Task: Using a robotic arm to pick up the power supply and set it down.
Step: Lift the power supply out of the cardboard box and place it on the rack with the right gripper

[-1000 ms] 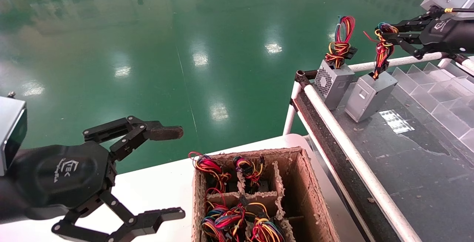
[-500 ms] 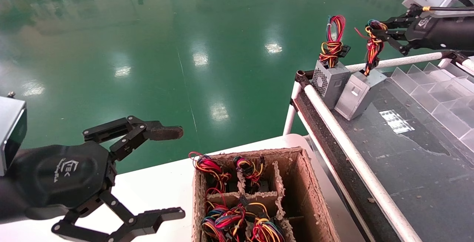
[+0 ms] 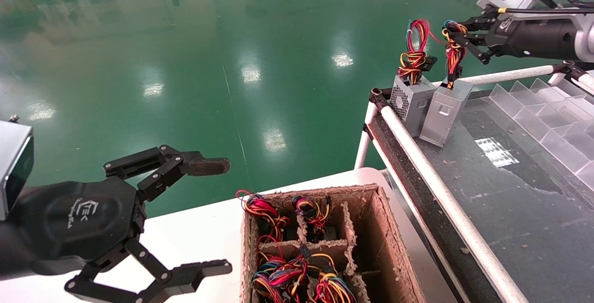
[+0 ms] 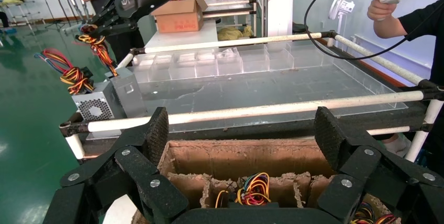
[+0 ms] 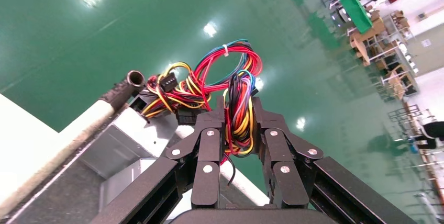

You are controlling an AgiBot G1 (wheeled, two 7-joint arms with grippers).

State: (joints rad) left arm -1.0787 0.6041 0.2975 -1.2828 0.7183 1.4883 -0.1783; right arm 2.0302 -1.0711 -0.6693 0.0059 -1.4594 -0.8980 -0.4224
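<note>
The power supply's lower edge (image 3: 432, 141) slants across the bench top (image 3: 431, 149). I should straighten the power supply before my right gripper releases it.
The power supply (image 3: 443, 110), a plain grey metal box, stands nearly upright at the far left corner of the dark bench top (image 3: 510, 191). It is close against a second grey unit. My right gripper (image 3: 457, 34) is above it, shut on its wire bundle (image 3: 451, 59) of red, yellow, orange and black wires. The right wrist view shows the fingers (image 5: 209, 145) clamped on that bundle (image 5: 240, 109), with the box (image 5: 125, 182) below. My left gripper (image 3: 225, 216) hangs open and empty at the near left, over the white table, just left of the cardboard box (image 4: 251, 156). The left wrist view also shows the power supply (image 4: 127, 90).
The second unit (image 3: 410, 101) has a honeycomb vent and a tall red wire loop. White pipe rails (image 3: 436, 177) edge the bench. Clear plastic dividers (image 3: 547, 112) line its right side. A divided cardboard box (image 3: 371, 210) holding wired units sits on the white table (image 3: 195, 233).
My right gripper has moved left with the wire bundle. The power supply has swung from tilted to nearly upright and closed up against the honeycomb unit. The left arm has not moved.
</note>
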